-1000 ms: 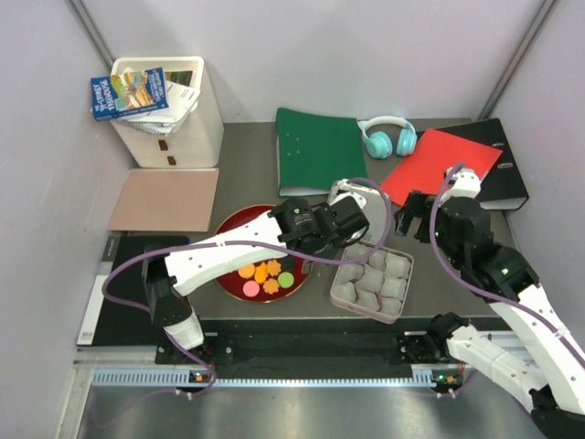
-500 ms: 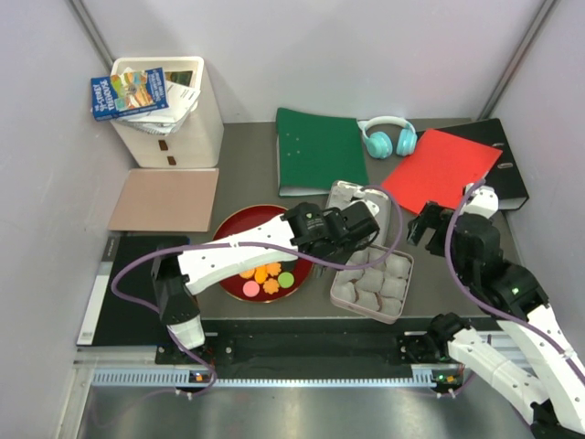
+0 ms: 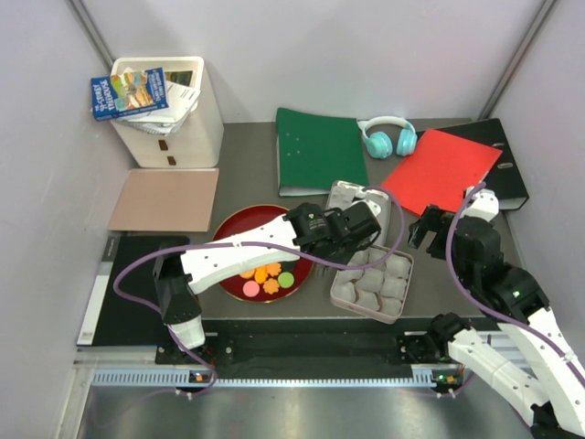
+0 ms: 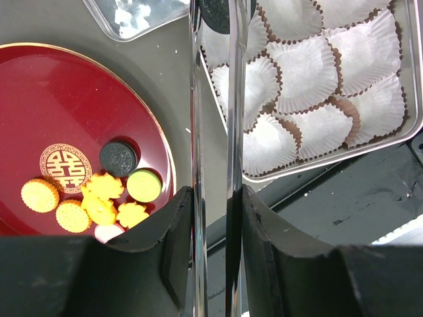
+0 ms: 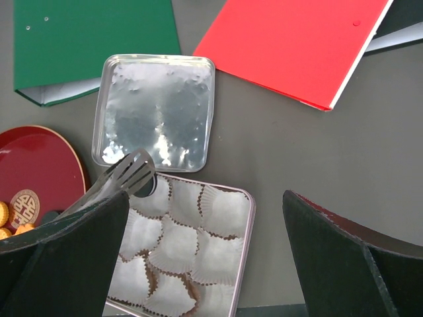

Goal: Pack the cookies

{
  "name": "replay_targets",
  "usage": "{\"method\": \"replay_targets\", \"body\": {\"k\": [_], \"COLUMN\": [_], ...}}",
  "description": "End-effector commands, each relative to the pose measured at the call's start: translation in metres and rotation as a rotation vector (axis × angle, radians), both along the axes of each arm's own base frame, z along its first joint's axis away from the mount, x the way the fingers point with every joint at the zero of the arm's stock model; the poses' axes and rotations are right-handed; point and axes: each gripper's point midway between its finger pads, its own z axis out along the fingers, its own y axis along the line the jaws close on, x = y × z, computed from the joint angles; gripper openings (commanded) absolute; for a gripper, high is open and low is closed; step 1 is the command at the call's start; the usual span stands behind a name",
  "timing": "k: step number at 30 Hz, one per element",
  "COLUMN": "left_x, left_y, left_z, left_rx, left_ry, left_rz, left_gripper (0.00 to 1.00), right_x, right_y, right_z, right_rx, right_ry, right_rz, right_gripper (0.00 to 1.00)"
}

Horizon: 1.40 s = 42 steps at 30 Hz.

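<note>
My left gripper should release the tongs now. The empty paper cup is under the cookie, so the tongs (image 4: 198, 99) would open and the cookie would land in the cup.
My left gripper (image 4: 217, 198) is shut on a pair of metal tongs (image 4: 198, 99). The tongs' tips pinch a black sandwich cookie (image 4: 221, 13) over the far-left paper cup of the tin (image 5: 248, 224); the same cookie (image 5: 147, 187) shows in the right wrist view. More cookies lie on the red plate (image 4: 66, 105): a black round (image 4: 117, 158), a green one (image 4: 144, 185), orange rounds (image 4: 39, 195) and orange flowers (image 4: 102, 188). My right gripper (image 5: 205, 198) hangs open above the tin's right side, holding nothing.
The tin's lid (image 5: 155, 109) lies just beyond the tin. Farther back are a green folder (image 3: 320, 151), a red folder (image 3: 441, 166), teal headphones (image 3: 388, 137) and a white bin (image 3: 178, 110). A brown mat (image 3: 164, 198) lies left of the plate.
My left gripper has carried the tongs rightward from the plate's edge to over the tin. The right arm has drawn back to the right; both have barely moved in the last half second.
</note>
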Motion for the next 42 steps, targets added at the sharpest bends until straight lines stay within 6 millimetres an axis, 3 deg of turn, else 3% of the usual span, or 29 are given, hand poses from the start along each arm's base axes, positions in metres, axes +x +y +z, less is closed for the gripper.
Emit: {"method": "replay_targets", "body": {"k": [1, 13, 19, 21, 25, 31, 33, 37, 42], "left_x": [-0.002, 0.003, 0.011, 0.017, 0.025, 0.021, 0.014, -0.001, -0.016], "left_y": [0.002, 0.010, 0.020, 0.028, 0.063, 0.116, 0.135, 0.156, 0.154], "left_z": [0.012, 0.020, 0.041, 0.052, 0.075, 0.077, 0.073, 0.042, 0.012], "left_rx": [-0.038, -0.041, -0.046, -0.051, -0.051, 0.008, 0.044, 0.135, 0.142], "left_ry": [-0.018, -0.058, -0.112, -0.155, -0.249, -0.290, -0.269, -0.174, -0.081], "left_rz": [-0.003, 0.031, 0.077, 0.128, 0.247, 0.395, 0.435, 0.464, 0.459], "left_gripper": [0.29, 0.57, 0.59, 0.59, 0.60, 0.58, 0.58, 0.59, 0.61], "right_x": [0.004, 0.008, 0.009, 0.010, 0.011, 0.015, 0.016, 0.020, 0.020], "right_y": [-0.002, 0.005, 0.008, 0.009, 0.012, 0.022, 0.024, 0.030, 0.035], "right_z": [0.005, 0.005, 0.006, 0.007, 0.007, 0.005, 0.004, 0.003, -0.003], "right_rx": [-0.004, 0.011, 0.016, 0.016, 0.025, 0.047, 0.050, 0.061, 0.075], "right_ry": [-0.023, -0.018, -0.021, -0.026, -0.032, -0.038, -0.035, -0.036, -0.022], "right_rz": [-0.014, 0.006, 0.016, 0.021, 0.037, 0.072, 0.080, 0.098, 0.113], "right_gripper": [0.99, 0.99, 0.99, 0.99, 0.99, 0.99, 0.99, 0.99, 0.99]}}
